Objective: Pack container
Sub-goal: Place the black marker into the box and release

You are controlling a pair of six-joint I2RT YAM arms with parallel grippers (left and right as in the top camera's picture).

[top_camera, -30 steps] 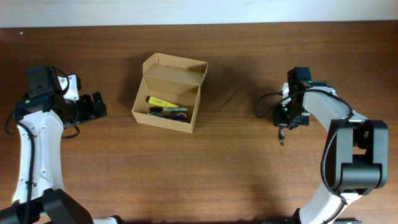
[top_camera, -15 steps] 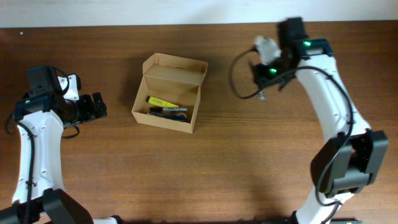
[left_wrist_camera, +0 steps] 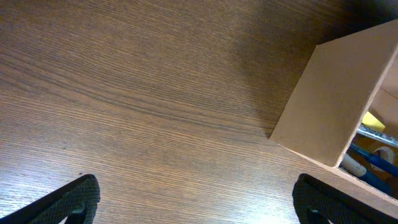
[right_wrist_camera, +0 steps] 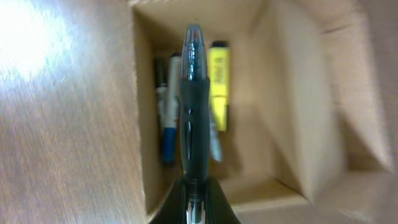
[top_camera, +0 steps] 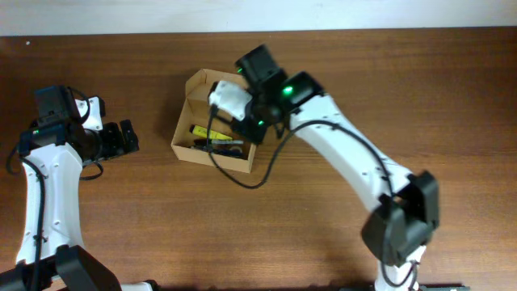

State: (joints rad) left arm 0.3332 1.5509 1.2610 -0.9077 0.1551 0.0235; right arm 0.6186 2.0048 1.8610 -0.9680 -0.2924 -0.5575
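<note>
The black pen is high and the gripper's fingers are above the box's end, so the pen would fall if the robot's right gripper opened now. The gripper should first move down about 11 cm and to the left about 6 cm, then let go of the pen inside the box.
The container (top_camera: 212,159) is a tan cardboard box with its flap lid (top_camera: 218,82) open at the back. Inside lie a yellow highlighter (top_camera: 202,130) and several pens (top_camera: 220,146). My right gripper (top_camera: 246,125) hovers over the box's right end. In the right wrist view the right gripper (right_wrist_camera: 194,186) is shut on a black pen (right_wrist_camera: 193,106) that points down into the box (right_wrist_camera: 292,106), above the highlighter (right_wrist_camera: 219,81) and a blue pen (right_wrist_camera: 168,140). My left gripper (top_camera: 121,137) is open and empty above the table left of the box (left_wrist_camera: 336,106).
The right arm's black cable (top_camera: 242,179) loops over the box's front wall onto the brown wooden table (top_camera: 323,226). The left fingers (left_wrist_camera: 74,199) frame bare wood in the left wrist view. The table's back edge runs along the top.
My right arm has swung from the table's right side leftward across the table, carrying the pen, and now sits over the open box. The left arm has not moved.
</note>
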